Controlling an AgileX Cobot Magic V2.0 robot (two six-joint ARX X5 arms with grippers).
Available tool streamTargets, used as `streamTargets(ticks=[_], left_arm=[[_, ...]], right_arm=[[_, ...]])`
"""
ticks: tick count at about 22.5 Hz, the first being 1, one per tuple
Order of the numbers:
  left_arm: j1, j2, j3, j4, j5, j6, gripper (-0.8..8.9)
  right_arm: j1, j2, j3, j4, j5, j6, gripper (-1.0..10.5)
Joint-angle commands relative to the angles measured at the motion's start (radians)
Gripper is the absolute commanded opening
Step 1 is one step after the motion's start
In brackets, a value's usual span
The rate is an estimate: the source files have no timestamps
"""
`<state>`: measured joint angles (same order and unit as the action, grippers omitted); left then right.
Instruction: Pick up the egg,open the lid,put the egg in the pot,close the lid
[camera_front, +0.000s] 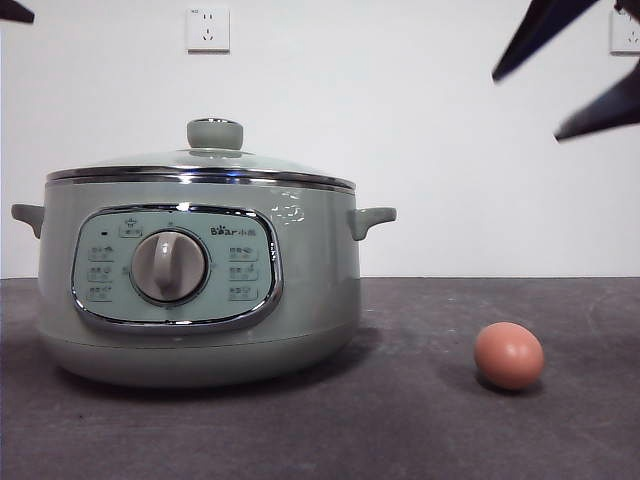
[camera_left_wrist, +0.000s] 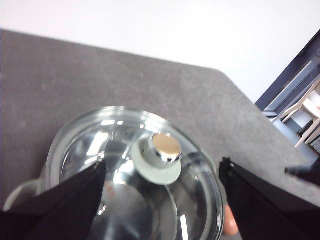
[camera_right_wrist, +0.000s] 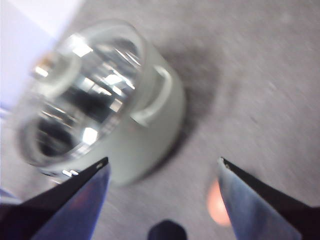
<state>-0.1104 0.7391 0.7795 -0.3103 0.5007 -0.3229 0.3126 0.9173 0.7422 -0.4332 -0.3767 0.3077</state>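
Note:
The pot needs to be opened for the egg, so my left gripper should next pick up the glass lid by its green knob.
The sage-green pot stands left of centre on the table, and its glass lid with the green knob is seated on it. To the pot's right the reddish-brown egg lies on the table. My right gripper hangs open, high above the egg. In the blurred right wrist view, the egg lies by one jaw of that gripper, and the pot is off to the side. My left gripper is open, high up to the left of the knob and well apart from it.
The dark grey table runs to a white wall with a socket. The left arm shows only as a black tip at the top left corner. In the left wrist view the table edge lies beyond the pot.

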Motion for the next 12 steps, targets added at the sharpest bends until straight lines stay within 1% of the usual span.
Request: streamTargets(ticks=[1,3,4,5,7,12], left_arm=[[-0.016,-0.002,0.018,0.01,0.002,0.012,3.86],[-0.032,-0.002,0.032,0.011,0.001,0.012,3.86],[-0.038,-0.002,0.037,0.01,0.0,0.012,3.86],[-0.045,-0.002,0.041,0.012,0.0,0.012,3.86],[-0.05,-0.002,0.041,0.013,0.001,0.012,3.86],[-0.07,-0.002,0.041,0.008,0.0,0.012,3.85]], right_arm=[[0.079,0.043,0.061,-0.106,0.163,-0.011,3.6],[0.151,0.115,0.145,-0.234,0.283,-0.01,3.6],[0.178,0.151,0.178,-0.27,0.318,-0.007,3.6],[0.204,0.199,0.212,-0.296,0.343,0.011,3.6],[0.233,0.281,0.247,-0.302,0.353,0.058,3.5],[0.246,0.499,0.26,-0.306,0.357,0.097,3.5]])
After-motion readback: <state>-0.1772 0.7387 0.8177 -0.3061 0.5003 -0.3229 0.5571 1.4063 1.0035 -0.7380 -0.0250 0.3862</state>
